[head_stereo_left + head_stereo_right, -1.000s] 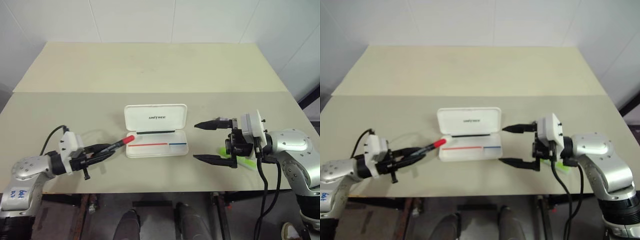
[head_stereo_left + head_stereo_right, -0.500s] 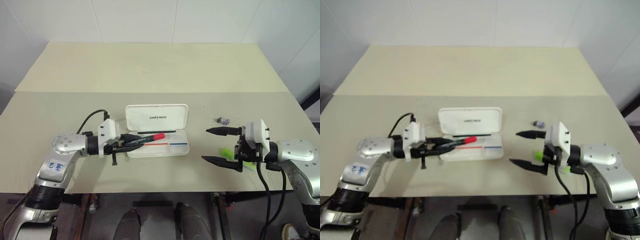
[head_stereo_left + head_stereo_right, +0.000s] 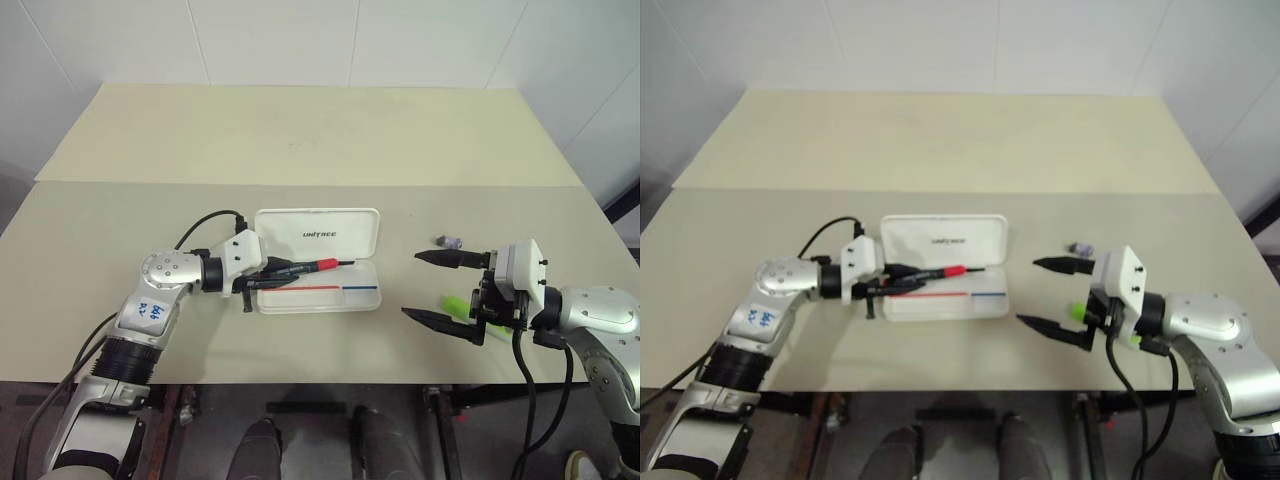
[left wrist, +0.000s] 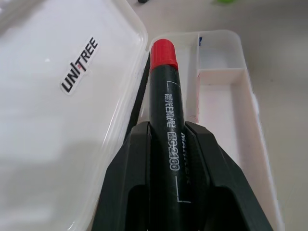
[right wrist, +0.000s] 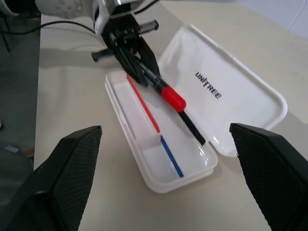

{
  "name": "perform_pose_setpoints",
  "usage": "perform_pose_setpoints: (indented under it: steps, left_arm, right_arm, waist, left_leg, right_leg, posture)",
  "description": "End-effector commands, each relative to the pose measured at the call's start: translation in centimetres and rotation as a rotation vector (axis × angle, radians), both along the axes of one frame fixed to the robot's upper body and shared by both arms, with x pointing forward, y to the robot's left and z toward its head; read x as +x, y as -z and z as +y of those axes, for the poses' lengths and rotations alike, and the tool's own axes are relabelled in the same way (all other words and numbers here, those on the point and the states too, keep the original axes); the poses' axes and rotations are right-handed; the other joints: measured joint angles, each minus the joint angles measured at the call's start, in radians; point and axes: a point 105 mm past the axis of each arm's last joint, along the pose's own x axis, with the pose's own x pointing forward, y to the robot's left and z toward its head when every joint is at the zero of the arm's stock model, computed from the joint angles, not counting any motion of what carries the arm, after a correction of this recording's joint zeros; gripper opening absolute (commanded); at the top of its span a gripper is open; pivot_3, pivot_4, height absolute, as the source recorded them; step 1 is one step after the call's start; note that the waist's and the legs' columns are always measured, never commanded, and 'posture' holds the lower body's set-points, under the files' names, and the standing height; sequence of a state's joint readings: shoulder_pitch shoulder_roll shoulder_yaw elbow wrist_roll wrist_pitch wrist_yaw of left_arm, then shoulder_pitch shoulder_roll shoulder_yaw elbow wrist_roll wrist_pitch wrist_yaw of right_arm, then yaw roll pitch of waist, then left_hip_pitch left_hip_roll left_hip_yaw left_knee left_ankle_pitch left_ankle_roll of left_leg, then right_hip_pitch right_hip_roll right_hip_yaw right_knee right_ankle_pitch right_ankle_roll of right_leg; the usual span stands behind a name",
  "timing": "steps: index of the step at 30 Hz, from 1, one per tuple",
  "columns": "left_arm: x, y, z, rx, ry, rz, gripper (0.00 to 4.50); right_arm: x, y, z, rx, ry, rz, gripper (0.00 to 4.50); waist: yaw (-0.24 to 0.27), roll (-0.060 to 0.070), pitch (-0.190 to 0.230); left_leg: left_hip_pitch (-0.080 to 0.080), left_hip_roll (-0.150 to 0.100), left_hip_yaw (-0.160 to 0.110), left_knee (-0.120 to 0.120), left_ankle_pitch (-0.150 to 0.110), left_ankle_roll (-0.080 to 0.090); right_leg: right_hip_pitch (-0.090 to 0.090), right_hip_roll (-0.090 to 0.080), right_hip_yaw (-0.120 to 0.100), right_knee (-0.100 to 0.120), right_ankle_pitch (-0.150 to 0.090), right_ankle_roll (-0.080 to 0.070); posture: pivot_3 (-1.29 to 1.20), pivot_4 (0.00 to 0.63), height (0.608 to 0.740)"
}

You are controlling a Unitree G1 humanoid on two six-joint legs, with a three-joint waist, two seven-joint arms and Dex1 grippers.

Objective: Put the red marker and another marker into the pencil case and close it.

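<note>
I need to add another marker to the pencil case, so my right gripper should next grab the light-green highlighter (image 3: 454,303) by its uncapped end.
The white pencil case (image 3: 352,226) lies open mid-table, its UNITREE lid folded back and its tray (image 4: 226,110) towards me. My left gripper (image 3: 272,278) is shut on the black barrel of the red marker (image 3: 322,266), which it holds over the tray beside the hinge, red cap pointing right. The left wrist view looks along the marker (image 4: 166,125) between the two fingers (image 4: 137,159). The other marker, a light-green highlighter (image 3: 454,303), lies on the table right of the case, beneath my right gripper (image 3: 412,285), which is open and holds nothing.
A tiny purple object (image 3: 447,241) lies on the table just beyond the right gripper. The table's far half (image 3: 300,130), past a seam, is bare. The right wrist view looks across the open case (image 5: 192,159) towards the left gripper (image 5: 127,53).
My left gripper has carried the red marker to the right, from the table left of the case to over its tray. The right gripper has stayed open by the highlighter.
</note>
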State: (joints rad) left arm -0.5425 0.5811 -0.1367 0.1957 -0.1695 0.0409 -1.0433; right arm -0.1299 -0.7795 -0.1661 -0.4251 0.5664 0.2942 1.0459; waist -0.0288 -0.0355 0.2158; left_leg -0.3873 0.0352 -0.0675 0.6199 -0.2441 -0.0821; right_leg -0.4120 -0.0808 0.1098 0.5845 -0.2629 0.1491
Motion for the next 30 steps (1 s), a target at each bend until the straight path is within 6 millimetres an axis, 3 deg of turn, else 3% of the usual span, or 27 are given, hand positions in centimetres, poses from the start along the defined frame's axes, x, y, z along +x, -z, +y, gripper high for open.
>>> perform_pose_setpoints:
  steps: [1,7,15,24,30]
  left_arm:
    - [0.2,-0.7,-0.8,-0.007,0.030,-0.048,1.60]
    - [0.2,-0.8,-1.4,-0.017,0.052,-0.066,3.60]
    - [-2.0,-2.9,-2.2,-0.151,0.144,-0.029,3.60]
    - [-5.1,-7.2,-0.5,-0.262,0.173,-0.011,3.60]
    - [-6.6,-8.5,0.4,-0.239,0.172,0.008,3.60]
  right_arm:
    - [-0.4,-1.2,0.1,0.022,0.004,-0.044,4.50]
    - [-0.4,-1.3,0.2,0.025,0.007,-0.046,4.50]
    - [0.1,-1.1,-0.7,0.045,0.047,-0.013,4.50]
    - [1.9,2.2,-6.9,-0.031,0.275,0.121,4.50]
    - [2.6,4.5,-9.3,-0.061,0.344,0.193,4.50]
  waist:
    - [0.000,0.000,0.000]
    - [0.000,0.000,0.000]
    - [-0.002,0.000,0.000]
    - [-0.001,0.000,0.000]
    - [-0.006,0.000,0.000]
  left_leg:
    - [0.000,0.000,0.000,0.000,0.000,0.000]
    - [0.000,0.000,0.000,0.000,0.000,0.000]
    - [0.000,0.000,0.000,0.001,0.000,0.000]
    - [0.000,0.000,0.000,0.002,0.000,0.000]
    - [0.001,0.000,0.000,0.002,0.000,0.000]
  right_leg:
    - [0.000,0.000,0.000,0.000,0.000,0.000]
    - [0.000,0.000,0.000,0.000,0.000,0.000]
    - [0.000,0.000,0.000,0.000,0.000,0.000]
    - [0.001,0.000,0.000,0.001,0.000,0.000]
    - [0.001,0.000,0.000,0.001,0.000,0.000]
  posture:
    - [0.00,0.150,0.740]
    - [0.00,0.150,0.740]
    - [0.00,0.150,0.740]
    - [0.00,0.150,0.740]
    - [0.00,0.150,0.740]
